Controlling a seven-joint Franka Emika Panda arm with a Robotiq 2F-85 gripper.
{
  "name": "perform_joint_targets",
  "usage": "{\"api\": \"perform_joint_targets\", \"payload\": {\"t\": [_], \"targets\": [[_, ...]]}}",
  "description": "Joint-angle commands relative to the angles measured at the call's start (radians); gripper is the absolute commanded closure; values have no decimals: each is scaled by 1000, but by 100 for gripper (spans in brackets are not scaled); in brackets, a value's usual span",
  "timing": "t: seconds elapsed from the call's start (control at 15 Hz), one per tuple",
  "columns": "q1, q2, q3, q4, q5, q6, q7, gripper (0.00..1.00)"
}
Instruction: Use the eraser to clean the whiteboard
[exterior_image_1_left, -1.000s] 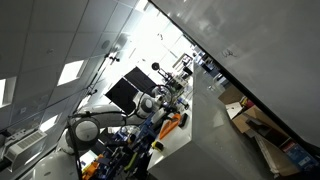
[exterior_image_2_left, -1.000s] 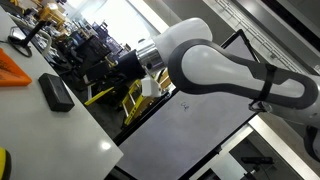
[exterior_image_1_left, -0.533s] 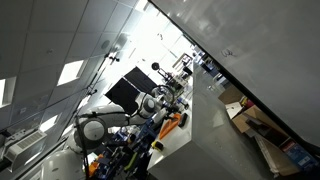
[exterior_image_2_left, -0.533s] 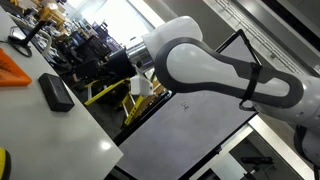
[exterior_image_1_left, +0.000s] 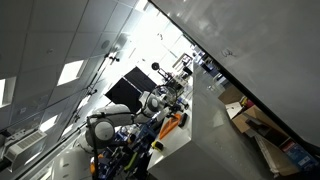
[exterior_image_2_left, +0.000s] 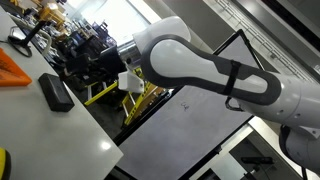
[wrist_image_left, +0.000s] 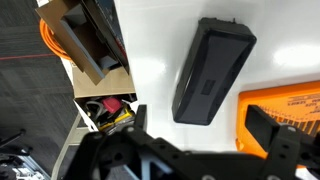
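Note:
I will grab the eraser (wrist_image_left: 212, 70) next by its long sides, across its narrow width. The eraser's side against the table will then stay free to clean the whiteboard.
The eraser (wrist_image_left: 212, 70) is a black rectangular block lying on a white tabletop (wrist_image_left: 150, 50). It also shows in an exterior view (exterior_image_2_left: 55, 93). My gripper (wrist_image_left: 205, 140) is open and empty. Its two dark fingers stand just short of the eraser, one to either side, not touching it. The white arm (exterior_image_2_left: 200, 68) reaches across the table edge toward the eraser. The whiteboard (exterior_image_1_left: 255, 50) is a very large pale glossy panel with a thin dark edge and tiny marks, far from the arm (exterior_image_1_left: 110, 128).
An orange object (wrist_image_left: 285, 105) lies right beside the eraser, and also shows in an exterior view (exterior_image_2_left: 15, 70). An open box of clutter (wrist_image_left: 100, 70) sits below the table edge. A black screen (exterior_image_1_left: 125, 92) stands behind the arm. A grey panel (exterior_image_2_left: 190, 135) leans by the table.
The arm has swung steadily toward the eraser over the last second, its wrist end now closer to the table edge. The eraser and orange object have not moved.

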Motion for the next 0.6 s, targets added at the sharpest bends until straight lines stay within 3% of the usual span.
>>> {"api": "perform_joint_targets", "payload": {"t": [0.0, 0.53], "targets": [[5, 58, 7, 94, 30, -45, 0, 0], [5, 126, 13, 179, 75, -120, -1, 0]]}}
